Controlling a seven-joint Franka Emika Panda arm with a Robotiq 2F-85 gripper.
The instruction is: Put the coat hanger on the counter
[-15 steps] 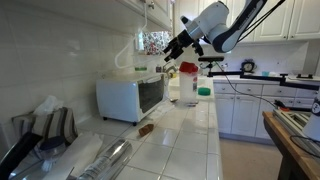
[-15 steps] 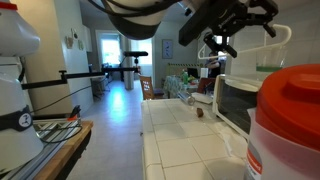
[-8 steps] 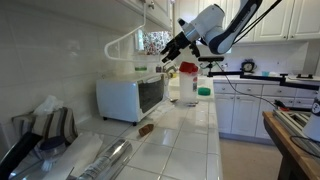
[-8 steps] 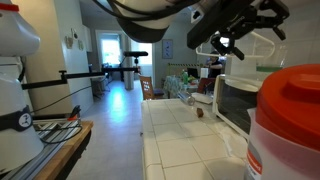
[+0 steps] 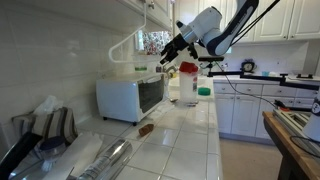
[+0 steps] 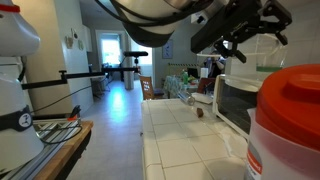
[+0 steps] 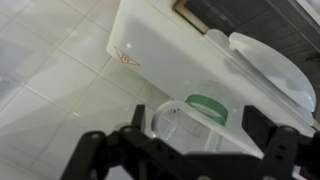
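Note:
My gripper takes hold of the hanger by its near end next and leaves the rest free, to lay the thin white coat hanger on the counter.
The thin white coat hanger [image 5: 118,45] hangs from the upper cabinet above the microwave; it also shows in an exterior view [image 6: 268,34]. My gripper [image 5: 168,60] hangs in the air next to the hanger's near end, over the microwave, and shows in an exterior view [image 6: 238,45]. In the wrist view the jaws [image 7: 200,135] are spread apart with the hanger's curved end showing between them. The white tiled counter [image 5: 190,140] runs below and shows in an exterior view [image 6: 180,150].
A white microwave [image 5: 130,97] stands on the counter. A clear jar with a green lid [image 5: 203,95] is beside it and shows in the wrist view [image 7: 190,112]. A foil roll [image 5: 105,158] lies near the front. A red-lidded tub [image 6: 285,120] is close. A wooden table [image 6: 50,140] stands aside.
My gripper has shifted a little closer to the hanger above the microwave. The hanger has swung a little.

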